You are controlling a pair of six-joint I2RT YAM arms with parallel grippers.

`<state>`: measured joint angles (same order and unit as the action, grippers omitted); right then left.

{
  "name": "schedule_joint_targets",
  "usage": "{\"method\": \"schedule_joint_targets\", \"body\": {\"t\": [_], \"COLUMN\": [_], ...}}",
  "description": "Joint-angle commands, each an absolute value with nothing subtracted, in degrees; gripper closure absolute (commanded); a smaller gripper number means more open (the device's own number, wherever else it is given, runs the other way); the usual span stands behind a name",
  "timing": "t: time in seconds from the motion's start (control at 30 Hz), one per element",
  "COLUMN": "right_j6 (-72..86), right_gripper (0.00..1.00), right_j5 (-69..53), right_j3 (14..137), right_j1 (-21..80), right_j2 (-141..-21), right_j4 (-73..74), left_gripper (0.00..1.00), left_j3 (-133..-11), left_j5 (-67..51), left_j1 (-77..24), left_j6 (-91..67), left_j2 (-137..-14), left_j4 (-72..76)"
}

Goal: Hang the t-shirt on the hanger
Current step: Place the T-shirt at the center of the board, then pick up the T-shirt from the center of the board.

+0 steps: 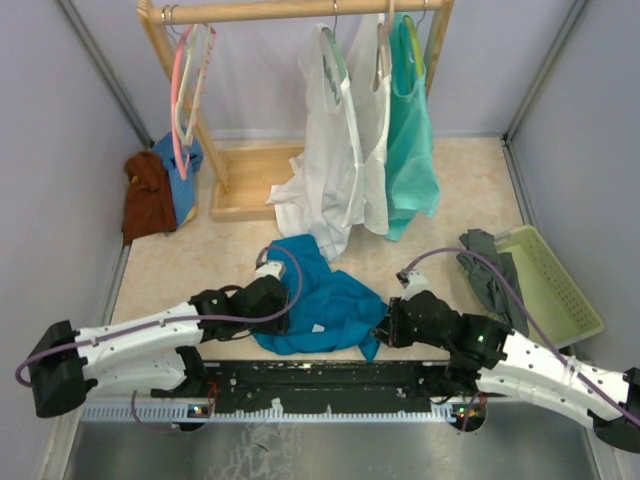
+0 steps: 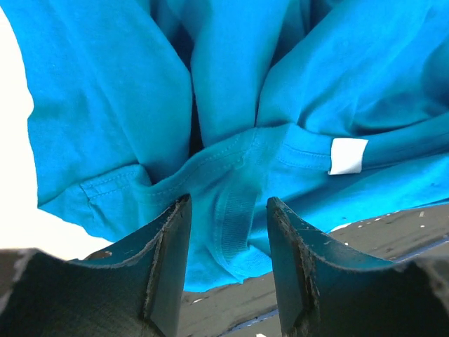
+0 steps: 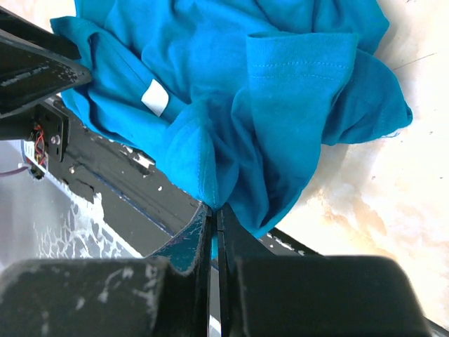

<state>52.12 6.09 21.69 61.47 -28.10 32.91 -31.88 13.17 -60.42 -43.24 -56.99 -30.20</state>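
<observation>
The left gripper should next pinch the t-shirt at the ribbed collar (image 2: 238, 210) beside the white label, opposite the right gripper, so that the neckline spreads for the hanger.
The deep teal-blue t-shirt (image 1: 320, 295) lies crumpled on the table between my two arms, its near edge spilling onto the black strip. My left gripper (image 1: 284, 308) is open at the shirt's left side. In the left wrist view its fingers (image 2: 168, 242) straddle the ribbed collar (image 2: 238, 210) without pinching it, and the white label (image 2: 348, 156) shows just right of them. My right gripper (image 1: 383, 326) is shut on a fold of the t-shirt (image 3: 280, 105) at its right edge; the jaws (image 3: 214, 208) meet on the cloth. A pale hanger (image 1: 203, 60) hangs beside a pink one on the rack's left end.
A wooden rack (image 1: 300, 10) stands at the back with white garments (image 1: 335, 150) and a mint-green tank top (image 1: 410, 140). Brown and blue cloths (image 1: 155, 190) lie at the left wall. A pale green basket (image 1: 560, 290) with a grey cloth (image 1: 490, 265) sits at the right.
</observation>
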Motion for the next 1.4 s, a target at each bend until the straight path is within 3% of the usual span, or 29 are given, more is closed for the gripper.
{"method": "schedule_joint_targets", "body": {"t": [0.0, 0.13, 0.2, 0.27, 0.37, 0.4, 0.7, 0.9, 1.0, 1.37], "right_j6": [51.4, 51.2, 51.1, 50.8, 50.3, 50.2, 48.5, 47.9, 47.8, 40.0], "right_gripper": [1.00, 1.00, 1.00, 1.00, 1.00, 1.00, 1.00, 1.00, 1.00, 1.00], "right_j5": [7.1, 7.1, 7.2, 7.4, 7.8, 8.1, 10.0, 10.3, 11.0, 17.5], "right_j3": [24.2, 24.6, 24.8, 25.2, 26.1, 26.6, 30.1, 31.0, 31.5, 44.0], "right_j1": [61.8, 61.8, 61.8, 61.8, 61.8, 61.8, 61.8, 61.8, 61.8, 61.8], "right_j2": [-27.7, -27.7, -27.6, -27.3, -27.0, -26.9, -26.7, -27.7, -27.8, -37.7], "right_j4": [30.6, 30.4, 30.6, 31.0, 31.9, 32.4, 35.1, 35.2, 35.4, 36.9], "left_gripper": [0.46, 0.48, 0.54, 0.66, 0.98, 1.00, 1.00, 0.92, 0.98, 0.97], "left_j3": [-35.9, -38.6, -39.6, -40.4, -41.3, -41.7, -48.3, -50.9, -50.9, -58.9], "left_j5": [19.4, 22.9, 24.6, 26.0, 27.1, 27.4, 30.2, 31.6, 33.6, 40.6], "left_j1": [-63.7, -66.1, -66.8, -67.3, -67.5, -67.6, -67.5, -67.6, -67.6, -67.2], "left_j6": [-42.1, -43.0, -43.5, -43.8, -44.2, -44.3, -43.0, -42.0, -41.8, -38.6], "left_j2": [-61.9, -66.6, -68.5, -69.4, -68.7, -68.0, -59.5, -56.3, -55.3, -53.7], "left_j4": [-33.8, -34.9, -35.6, -36.1, -37.1, -37.6, -44.9, -46.5, -46.9, -50.0]}}
